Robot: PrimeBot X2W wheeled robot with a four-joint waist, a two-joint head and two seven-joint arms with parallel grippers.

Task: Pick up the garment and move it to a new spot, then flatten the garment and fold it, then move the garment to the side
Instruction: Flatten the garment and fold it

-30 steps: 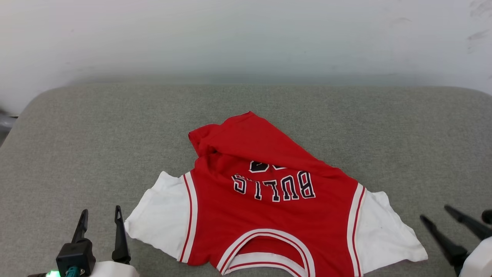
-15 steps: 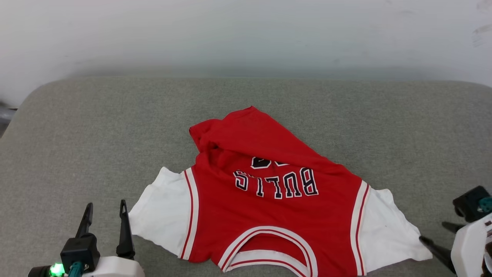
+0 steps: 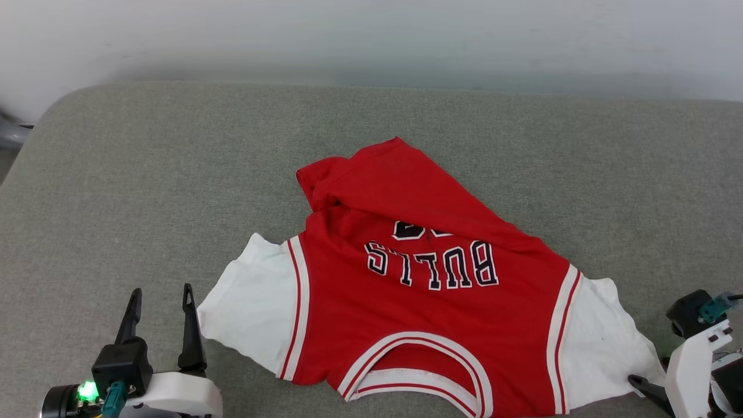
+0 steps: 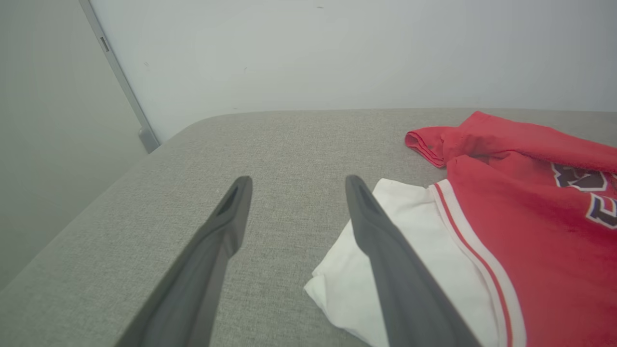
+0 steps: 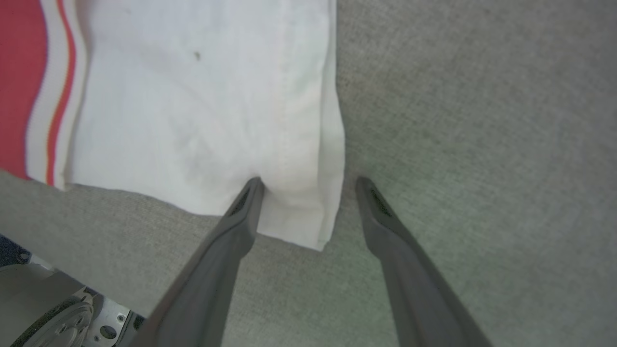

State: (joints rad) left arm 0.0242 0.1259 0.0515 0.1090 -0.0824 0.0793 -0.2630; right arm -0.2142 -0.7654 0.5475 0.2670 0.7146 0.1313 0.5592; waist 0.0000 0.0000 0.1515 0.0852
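Observation:
The white sleeve (image 3: pixel 600 341) lies flat on the cushion. So my right gripper grabs the cuff corner next, where the sleeve's loose edges meet.
The garment (image 3: pixel 418 325), a red jersey with white sleeves and black lettering, lies on the grey cushion with its collar toward me and its far hem folded over the chest. My left gripper (image 3: pixel 161 293) stands open just left of the left white sleeve (image 4: pixel 347 270), touching nothing. My right gripper (image 5: pixel 309 182) is open and points down at the outer near corner of the right white sleeve (image 5: pixel 193 96). Its jaws straddle that corner's edge, one tip over the cloth and the other over bare cushion. In the head view its pale wrist covers all but one of its fingers (image 3: pixel 644 387).
The grey cushion (image 3: pixel 145 174) runs wide to the left, right and far side of the jersey, with a rounded far-left corner. A white wall (image 3: pixel 371 35) stands behind it. A grey metal post (image 4: pixel 120 82) rises at the left. Part of the robot (image 5: pixel 48 308) shows in the lower left corner of the right wrist view.
The head camera has shifted, so the whole picture moved. My right gripper has turned from pointing up the view to pointing down over the right sleeve's corner. The left gripper has hardly moved.

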